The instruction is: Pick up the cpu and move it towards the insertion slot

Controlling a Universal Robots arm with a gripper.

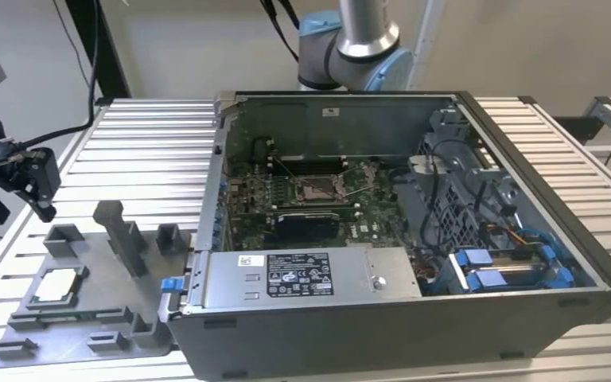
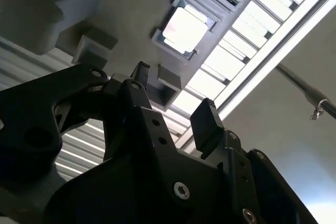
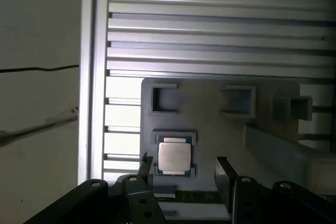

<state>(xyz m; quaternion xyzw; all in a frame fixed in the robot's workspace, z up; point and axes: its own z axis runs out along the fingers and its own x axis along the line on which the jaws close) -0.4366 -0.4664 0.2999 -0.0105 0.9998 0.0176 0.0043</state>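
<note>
Grey tray brackets sit tight against two opposite ends of the cpu (image 1: 56, 285). My gripper will pick up the cpu next by its open side edges between the brackets.
The cpu (image 1: 56, 285) lies silvery face up in a recess of the grey plastic tray (image 1: 104, 334) at the exterior view's left, and shows in both wrist views (image 2: 185, 28) (image 3: 174, 158). My gripper (image 1: 32, 181) hangs open above the table, behind and above the tray, with nothing between its fingers (image 3: 223, 174). In the first wrist view the cpu sits just beyond the gap between the fingertips. The insertion slot (image 1: 317, 188) is a silver-framed socket on the green board inside the open computer case (image 1: 391, 239).
The tray carries upright grey blocks (image 1: 125, 235) between the cpu and the case. The case wall (image 1: 204, 239) rises beside the tray. A ribbed metal table (image 1: 136, 151) lies under everything, its edge close to the tray. Cables and blue drive bays (image 1: 507, 263) fill the case's right side.
</note>
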